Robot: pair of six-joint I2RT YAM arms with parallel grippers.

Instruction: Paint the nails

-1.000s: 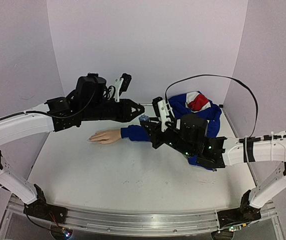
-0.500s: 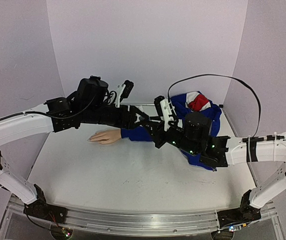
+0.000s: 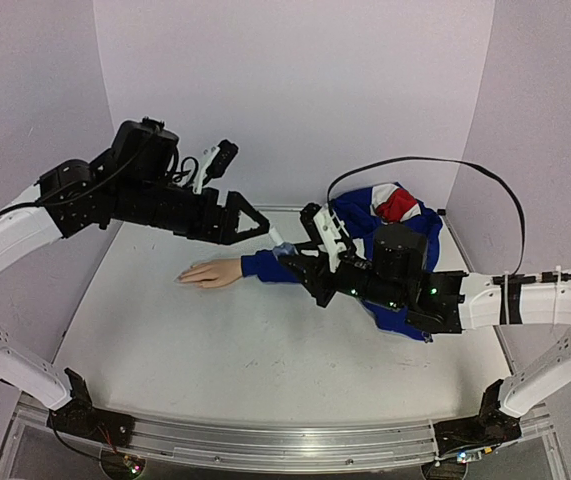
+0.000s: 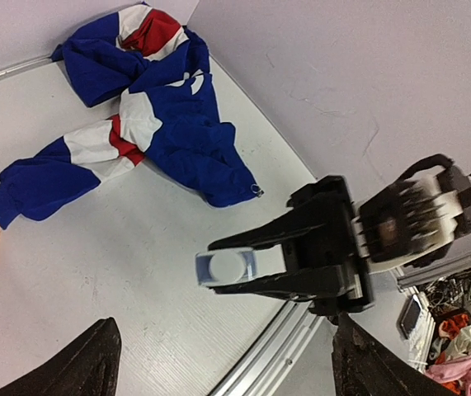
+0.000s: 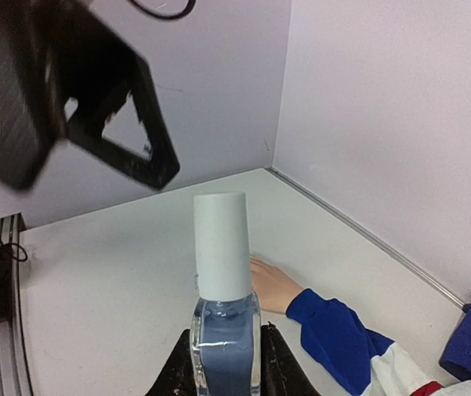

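The cap is beyond my open fingers. My left gripper should move toward the bottle before it closes on the pale cap.
The pale mannequin hand [image 3: 210,272] lies palm down on the white table, its wrist in a blue sleeve cuff [image 3: 261,265]. Its nails are too small to make out. My right gripper [image 3: 290,255] is shut on a small clear bottle [image 5: 223,338] with a pale cap [image 5: 221,243], held upright just right of the hand [image 5: 272,285]. In the left wrist view the bottle [image 4: 227,268] shows cap-on between the right fingers. My left gripper [image 3: 255,222] hangs open above and left of the bottle, with nothing in it [image 4: 227,379].
A crumpled blue, red and white garment [image 3: 395,212] lies at the back right, its sleeve running to the hand. A black cable [image 3: 415,160] arcs over it. Walls close in the table on three sides. A metal rail [image 3: 265,440] borders the front.
My left gripper has opened and drawn back up and to the left, away from the bottle's cap. The right gripper has shifted slightly right with the bottle.
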